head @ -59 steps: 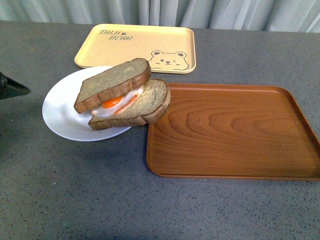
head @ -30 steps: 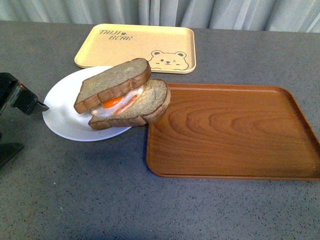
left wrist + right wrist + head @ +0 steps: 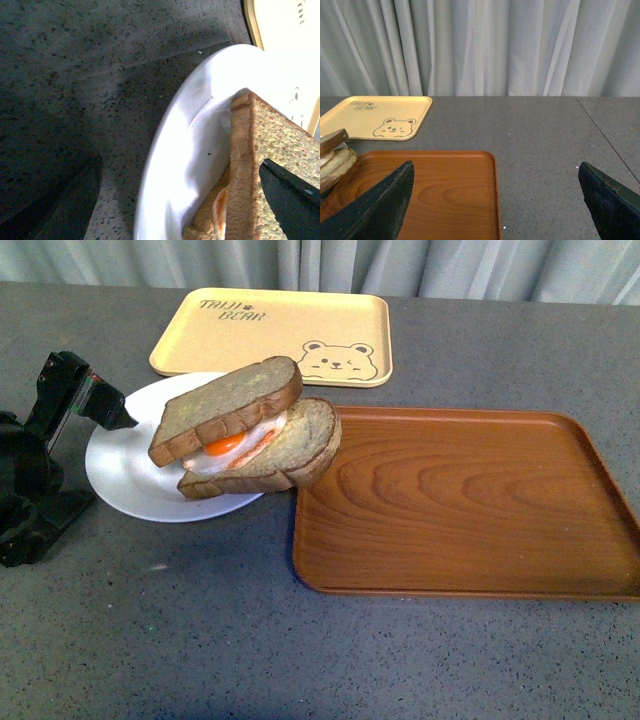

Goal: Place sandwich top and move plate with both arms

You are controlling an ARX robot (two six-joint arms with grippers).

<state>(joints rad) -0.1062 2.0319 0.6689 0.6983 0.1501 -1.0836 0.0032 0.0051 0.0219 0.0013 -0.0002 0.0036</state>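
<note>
I will move the sandwich onto the yellow tray (image 3: 270, 325), so next I will pick up the white plate by its rim (image 3: 103, 436) with my left gripper.
The sandwich top (image 3: 228, 405) lies tilted on the egg-bearing bread slice (image 3: 270, 455). Both sit on the white plate (image 3: 120, 470), and the sandwich juts over the plate's right rim. My left gripper (image 3: 113, 460) is open at the plate's left rim. In the left wrist view the gripper (image 3: 182, 205) straddles the rim of the plate (image 3: 175, 150), one finger over the table and one over the sandwich top (image 3: 280, 140). My right gripper (image 3: 495, 205) hangs open above the brown tray's right edge and holds nothing. It does not show in the front view.
A brown wood-grain tray (image 3: 460, 500) lies right of the plate, its left edge under the sandwich's overhang. A pale yellow bear-printed tray (image 3: 275, 335) sits behind the plate. Grey curtains (image 3: 480, 45) close off the far side of the dark speckled table (image 3: 200, 640).
My left gripper has come in from the frame's left edge to the plate's left rim. The sandwich, plate and trays have not moved.
</note>
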